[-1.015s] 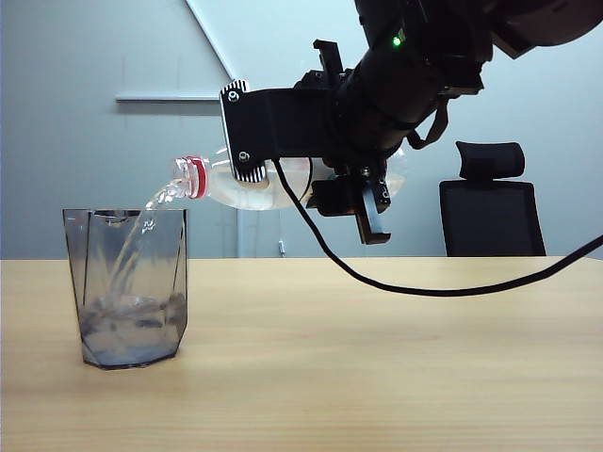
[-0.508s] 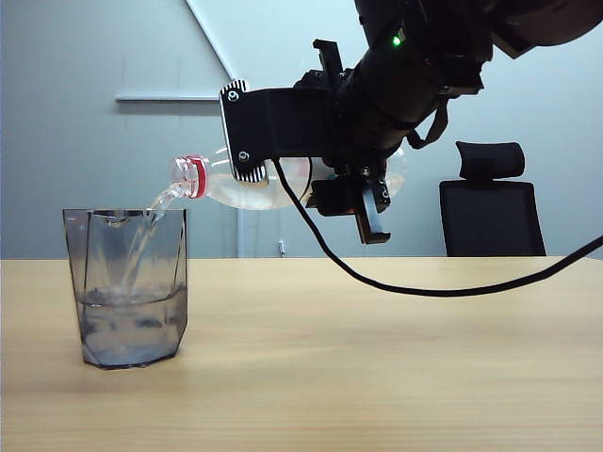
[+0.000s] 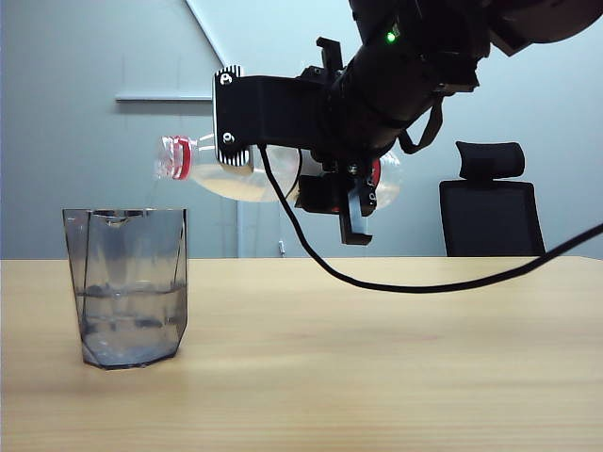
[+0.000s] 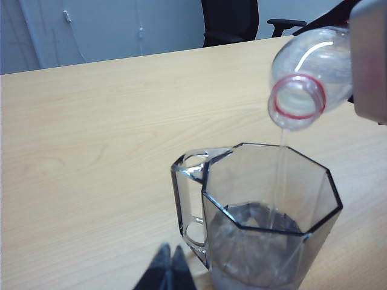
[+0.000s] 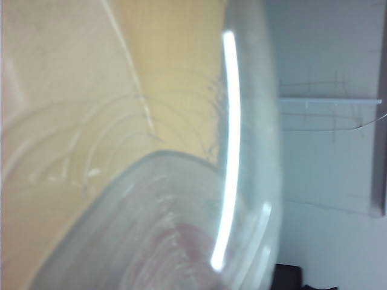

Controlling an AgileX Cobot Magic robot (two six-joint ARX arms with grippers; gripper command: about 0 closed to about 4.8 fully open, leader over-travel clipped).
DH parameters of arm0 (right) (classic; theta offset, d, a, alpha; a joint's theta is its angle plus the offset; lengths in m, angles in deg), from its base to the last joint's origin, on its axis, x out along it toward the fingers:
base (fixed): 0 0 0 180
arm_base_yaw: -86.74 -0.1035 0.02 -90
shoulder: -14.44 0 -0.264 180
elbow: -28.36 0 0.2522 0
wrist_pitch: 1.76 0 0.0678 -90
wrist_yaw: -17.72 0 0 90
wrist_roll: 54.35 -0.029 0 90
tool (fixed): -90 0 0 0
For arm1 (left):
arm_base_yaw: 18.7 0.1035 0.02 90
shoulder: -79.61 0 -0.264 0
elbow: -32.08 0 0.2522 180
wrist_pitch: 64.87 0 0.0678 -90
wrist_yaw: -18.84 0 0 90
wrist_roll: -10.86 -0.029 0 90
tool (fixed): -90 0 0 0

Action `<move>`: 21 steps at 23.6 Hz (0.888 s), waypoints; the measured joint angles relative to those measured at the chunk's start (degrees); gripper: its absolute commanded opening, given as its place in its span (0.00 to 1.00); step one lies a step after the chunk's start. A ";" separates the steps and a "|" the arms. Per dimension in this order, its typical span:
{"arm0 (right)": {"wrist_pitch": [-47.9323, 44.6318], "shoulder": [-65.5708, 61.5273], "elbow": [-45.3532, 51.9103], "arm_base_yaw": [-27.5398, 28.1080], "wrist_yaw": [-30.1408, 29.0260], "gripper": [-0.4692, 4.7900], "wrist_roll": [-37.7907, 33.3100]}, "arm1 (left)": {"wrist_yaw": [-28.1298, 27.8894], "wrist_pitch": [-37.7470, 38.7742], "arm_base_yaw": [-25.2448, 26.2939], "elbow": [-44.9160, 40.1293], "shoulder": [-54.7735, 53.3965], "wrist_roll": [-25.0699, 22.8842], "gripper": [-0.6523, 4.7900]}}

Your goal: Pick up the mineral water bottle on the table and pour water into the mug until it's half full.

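The mineral water bottle is tipped almost onto its side, high above the wooden top, and would drop if I opened now. My right gripper should keep holding the bottle, move about 9 cm away from the mug and about 4 cm down first, setting the bottle upright on the table, and only then let go.
My right gripper is shut on the mineral water bottle and holds it lying almost level above the table. Its open, red-ringed mouth is just above and beside the mug. A thin thread of water still runs from the mouth into the mug. The smoky grey mug stands on the left and holds water to roughly mid height. In the right wrist view the bottle fills the picture as a blur. My left gripper is shut and empty, low beside the mug's handle.
A black cable hangs from the right arm and sags above the tabletop. A black office chair stands behind the table at the right. The wooden top stretches bare right of the mug.
The bottle has rolled back towards level, its mouth rising and shifting left. The strong stream has thinned to a trickle. The water in the mug stands higher and calmer.
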 measured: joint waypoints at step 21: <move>4.59 9.70 -0.02 -2.62 -2.93 0.58 -67.23 | 0.00 0.00 0.09 0.00 0.02 0.00 0.12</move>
